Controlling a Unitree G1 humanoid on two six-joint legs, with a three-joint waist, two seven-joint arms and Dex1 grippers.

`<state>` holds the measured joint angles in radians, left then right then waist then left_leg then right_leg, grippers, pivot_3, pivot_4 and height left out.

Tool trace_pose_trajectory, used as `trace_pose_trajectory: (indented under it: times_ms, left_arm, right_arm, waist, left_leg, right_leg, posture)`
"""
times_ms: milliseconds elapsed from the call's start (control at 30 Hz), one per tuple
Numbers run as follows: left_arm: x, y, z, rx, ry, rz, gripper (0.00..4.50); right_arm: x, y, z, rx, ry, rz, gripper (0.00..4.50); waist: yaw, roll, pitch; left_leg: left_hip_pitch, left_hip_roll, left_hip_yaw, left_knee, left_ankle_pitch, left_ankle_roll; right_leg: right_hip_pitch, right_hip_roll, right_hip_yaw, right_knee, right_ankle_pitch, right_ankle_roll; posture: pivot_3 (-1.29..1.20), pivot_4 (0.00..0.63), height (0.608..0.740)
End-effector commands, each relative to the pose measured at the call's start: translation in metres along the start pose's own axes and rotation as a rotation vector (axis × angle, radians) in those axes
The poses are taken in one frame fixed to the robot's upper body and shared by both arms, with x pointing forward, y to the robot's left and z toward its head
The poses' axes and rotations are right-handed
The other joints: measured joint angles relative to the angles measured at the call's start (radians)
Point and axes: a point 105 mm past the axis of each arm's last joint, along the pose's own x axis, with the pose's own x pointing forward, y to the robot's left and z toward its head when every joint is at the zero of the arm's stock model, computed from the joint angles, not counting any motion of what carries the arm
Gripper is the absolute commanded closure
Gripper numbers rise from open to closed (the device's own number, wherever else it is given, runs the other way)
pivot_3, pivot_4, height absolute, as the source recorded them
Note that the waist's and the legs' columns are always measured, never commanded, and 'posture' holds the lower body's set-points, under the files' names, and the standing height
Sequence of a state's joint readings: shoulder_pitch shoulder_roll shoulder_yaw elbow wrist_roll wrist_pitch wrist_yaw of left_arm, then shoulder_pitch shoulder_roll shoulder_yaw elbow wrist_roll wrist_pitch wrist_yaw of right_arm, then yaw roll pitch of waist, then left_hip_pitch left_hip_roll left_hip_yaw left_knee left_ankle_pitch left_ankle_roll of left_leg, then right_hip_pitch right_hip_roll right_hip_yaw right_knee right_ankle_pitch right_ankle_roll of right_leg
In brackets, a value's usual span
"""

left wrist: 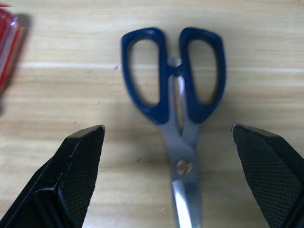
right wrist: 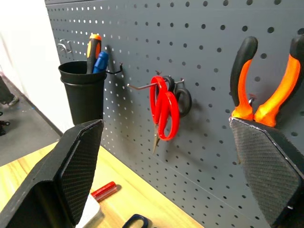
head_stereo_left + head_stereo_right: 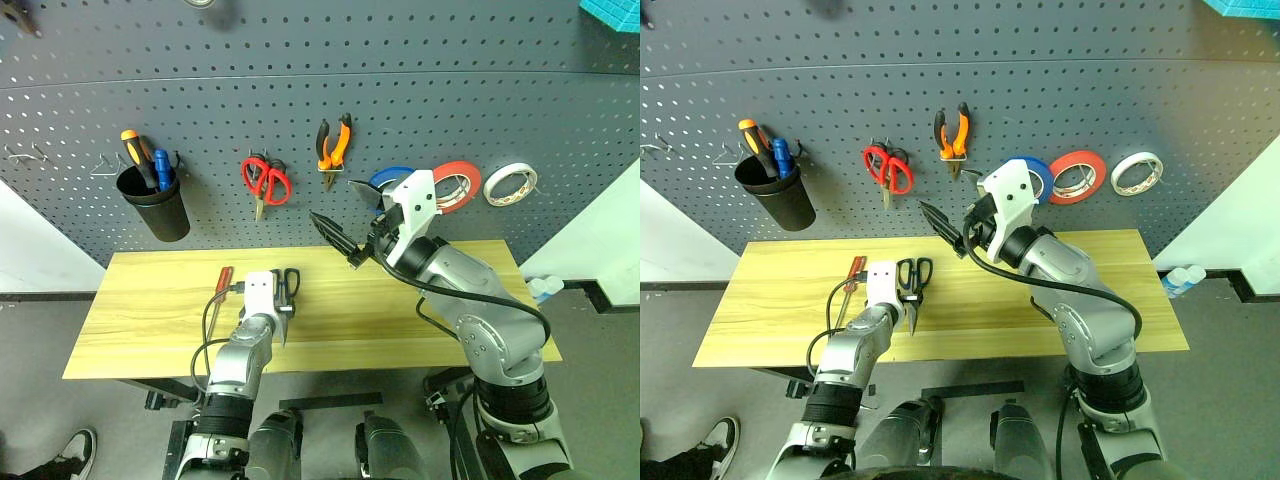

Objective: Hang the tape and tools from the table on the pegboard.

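Note:
My left gripper will next grab the dark blue-handled scissors (image 1: 173, 90) by the narrow, straight-sided pivot section (image 1: 184, 165), and the looped handles of the scissors spread out in wide curves.
Dark blue-handled scissors (image 1: 173, 90) lie flat on the wooden table (image 3: 400, 310), blades toward me. My left gripper (image 1: 166, 129) hovers low over them, open, one finger on either side of the blades. A red-handled screwdriver (image 3: 222, 280) lies just left of the scissors. The orange-and-black pliers (image 3: 335, 145) hang on the dark grey pegboard (image 3: 450, 90). The blue tape (image 3: 388, 180) hangs there too, partly hidden behind my right wrist. My right gripper (image 3: 340, 245) is raised in front of the pegboard below the pliers, open and holding nothing.
On the pegboard hang a black cup (image 3: 155, 205) with orange and blue screwdrivers, red scissors (image 3: 266, 181), a red-orange tape roll (image 3: 456, 186) and a white roll (image 3: 510, 184). Bare hooks (image 3: 105, 165) sit left of the cup.

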<state>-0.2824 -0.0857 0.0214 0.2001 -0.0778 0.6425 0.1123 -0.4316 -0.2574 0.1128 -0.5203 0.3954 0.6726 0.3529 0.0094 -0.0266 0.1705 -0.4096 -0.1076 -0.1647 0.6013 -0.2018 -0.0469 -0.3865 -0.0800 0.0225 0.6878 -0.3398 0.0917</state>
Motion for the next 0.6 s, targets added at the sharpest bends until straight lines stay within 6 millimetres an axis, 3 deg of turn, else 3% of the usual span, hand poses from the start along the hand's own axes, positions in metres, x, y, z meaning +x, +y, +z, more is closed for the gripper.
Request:
trace_pose_trajectory:
  times_ms: [33, 233, 600]
  left_arm:
    - [0.004, -0.011, 0.002, -0.010, 0.004, -0.017, 0.00]
    - [0.011, -0.014, -0.003, 0.002, 0.036, -0.011, 0.00]
    - [0.017, 0.002, -0.014, -0.032, 0.073, 0.052, 0.00]
  right_arm:
    - [-0.002, 0.007, 0.016, -0.029, -0.063, 0.014, 0.03]
    - [-0.002, 0.008, 0.015, -0.029, -0.061, 0.008, 0.03]
    - [-0.005, 0.006, 0.012, -0.036, -0.044, -0.009, 0.03]
  waist:
    - [-0.001, 0.000, 0.000]
    - [-0.004, 0.000, 0.000]
    - [-0.005, 0.000, 0.000]
  left_leg:
    - [0.000, 0.000, 0.000, 0.000, 0.000, 0.000]
    - [0.000, 0.000, 0.000, 0.004, 0.000, 0.000]
    - [0.000, 0.000, 0.000, 0.011, -0.002, 0.003]
  right_leg:
    - [0.000, 0.000, 0.000, 0.000, 0.000, 0.000]
    - [0.001, 0.000, 0.000, 0.001, 0.000, 0.000]
    - [0.005, 0.001, 0.000, 0.001, 0.002, 0.004]
  posture:
    - [0.01, 0.122, 0.740]
    - [0.01, 0.120, 0.740]
    - [0.00, 0.119, 0.740]
